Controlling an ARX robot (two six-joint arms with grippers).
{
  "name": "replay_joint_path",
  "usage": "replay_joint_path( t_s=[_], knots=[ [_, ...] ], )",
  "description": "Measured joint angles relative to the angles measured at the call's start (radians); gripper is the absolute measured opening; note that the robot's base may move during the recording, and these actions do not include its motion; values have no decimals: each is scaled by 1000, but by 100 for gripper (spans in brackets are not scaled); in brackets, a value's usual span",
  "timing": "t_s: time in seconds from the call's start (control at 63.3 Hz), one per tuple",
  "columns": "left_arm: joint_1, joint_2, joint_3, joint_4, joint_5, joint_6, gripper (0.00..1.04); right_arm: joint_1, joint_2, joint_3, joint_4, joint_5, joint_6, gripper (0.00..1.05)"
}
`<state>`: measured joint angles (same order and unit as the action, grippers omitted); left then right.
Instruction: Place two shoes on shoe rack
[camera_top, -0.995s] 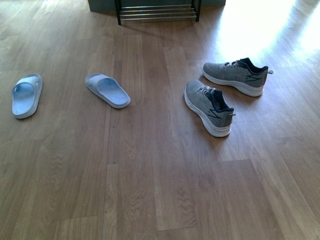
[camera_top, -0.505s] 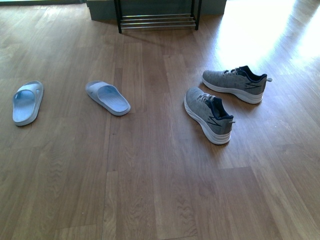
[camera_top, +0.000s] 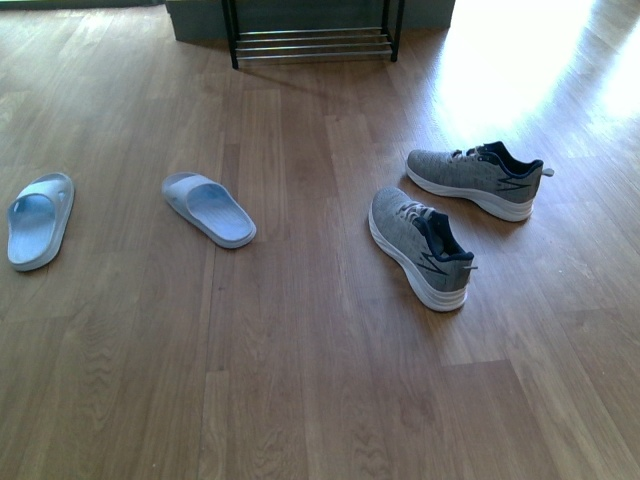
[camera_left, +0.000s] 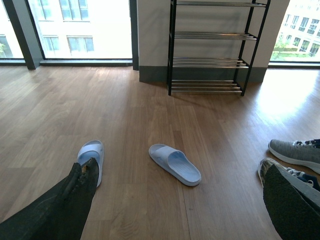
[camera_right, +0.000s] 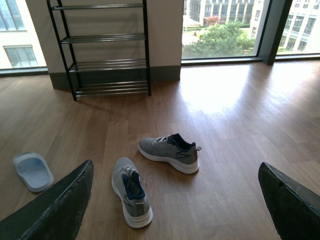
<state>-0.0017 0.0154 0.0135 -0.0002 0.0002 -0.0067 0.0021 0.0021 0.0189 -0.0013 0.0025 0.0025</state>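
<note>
Next, my right gripper grabs the sneaker by the collar edge (camera_top: 429, 240) beside its opening, since the toe of the sneaker (camera_top: 388, 204) is closed and rounded.
Two pale blue slides (camera_top: 210, 209) (camera_top: 40, 218) lie on the wood floor at the left. At the right lie two grey sneakers (camera_top: 420, 245) (camera_top: 475, 180). The shoe rack (camera_top: 312, 40) stands at the far wall with bare chrome bars. Neither gripper shows in the front view. In the left wrist view my left gripper (camera_left: 180, 172) is open above the floor, with one slide (camera_left: 175, 164) between its fingers and the other slide (camera_left: 91, 157) partly behind one finger. My right gripper (camera_right: 175, 167) is open above the two sneakers (camera_right: 131, 197) (camera_right: 170, 152).
Tall windows run along the far wall on both sides of the shoe rack (camera_left: 210, 47) (camera_right: 105, 50). A bright patch of sunlight (camera_top: 520, 50) falls on the floor at the back right. Bare wood floor lies between the shoes and the rack.
The front view has shifted: shoes and rack sit a little lower in the picture and the far-left slide nearer the edge. The shoes lie as they did.
</note>
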Motion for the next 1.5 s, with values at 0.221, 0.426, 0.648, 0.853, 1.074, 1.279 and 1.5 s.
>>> replay_joint_path(
  t_s=[0.221,0.426,0.648,0.853,1.074,1.279,1.5],
  knots=[
    [0,0,0,0,0,0,95,0,0,0,0,0,0,96],
    [0,0,0,0,0,0,95,0,0,0,0,0,0,96],
    [0,0,0,0,0,0,95,0,0,0,0,0,0,96],
    [0,0,0,0,0,0,95,0,0,0,0,0,0,96],
    [0,0,0,0,0,0,95,0,0,0,0,0,0,96],
    [0,0,0,0,0,0,95,-42,40,3,18,-146,34,96],
    [0,0,0,0,0,0,95,-62,824,181,391,-335,19,96]
  ],
)
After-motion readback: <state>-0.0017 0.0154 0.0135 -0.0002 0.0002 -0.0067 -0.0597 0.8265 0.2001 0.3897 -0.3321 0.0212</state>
